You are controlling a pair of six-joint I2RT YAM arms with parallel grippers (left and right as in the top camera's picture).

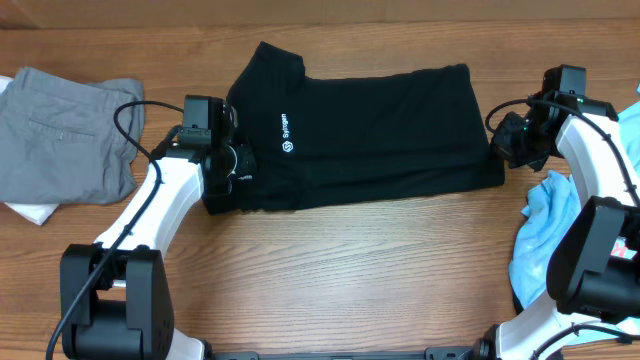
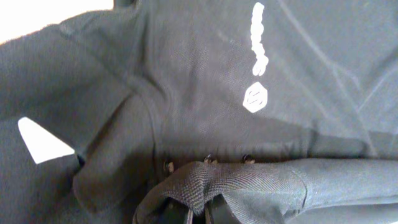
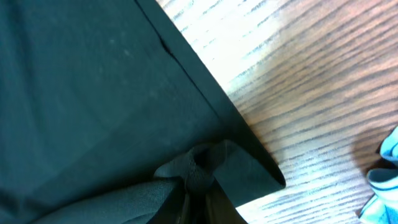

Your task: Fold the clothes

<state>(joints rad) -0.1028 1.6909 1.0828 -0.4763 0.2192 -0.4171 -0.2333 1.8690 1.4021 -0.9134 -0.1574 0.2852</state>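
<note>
The fold meets the flat hem corner and would lie on that corner, so I need to open my right gripper.
The black collared shirt [image 1: 370, 135] lies across the middle of the wooden table, its white logo [image 1: 285, 128] facing up. My left gripper [image 1: 226, 165] is shut on a pinched fold of the shirt's left edge near the collar [image 2: 198, 199]. My right gripper [image 1: 508, 142] is shut on a fold of the shirt's right hem corner [image 3: 198, 177]. The white logo also shows in the left wrist view [image 2: 255, 98]. A light blue T-shirt [image 1: 545, 235] lies crumpled at the right edge, under my right arm.
Grey trousers [image 1: 62, 135] lie folded at the far left over something white [image 1: 32, 212]. Bare wood table [image 1: 360, 270] runs along the front. The blue T-shirt's edge shows in the right wrist view [image 3: 384, 168].
</note>
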